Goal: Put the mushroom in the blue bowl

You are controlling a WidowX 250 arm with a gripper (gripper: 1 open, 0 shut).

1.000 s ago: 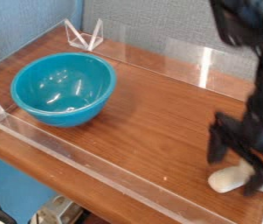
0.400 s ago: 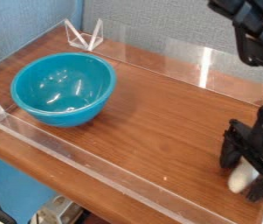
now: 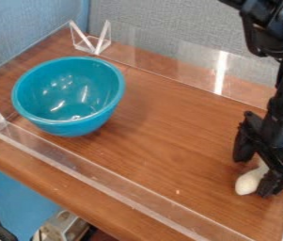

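My fingertips reach down on either side of the cream-white mushroom stem (image 3: 246,183) at table level, so it is now time to close. Closing now would catch the mushroom.
The blue bowl (image 3: 69,95) stands upright on the left of the wooden table, glossy turquoise with nothing inside. At the far right, near the front edge, lies the mushroom (image 3: 246,183); only its cream-white stem shows, its cap hidden. My black gripper (image 3: 261,166) points straight down over it, jaws open, one finger to the left of the mushroom and the other to its right. Nothing is gripped.
Low clear acrylic walls (image 3: 118,184) run along the table's front and back edges. A clear triangular bracket (image 3: 91,40) stands at the back left corner. Open wooden surface (image 3: 169,132) lies between the bowl and the gripper.
The gripper has shifted slightly and rolled about its vertical axis, staying low over the mushroom. The bowl has not moved.
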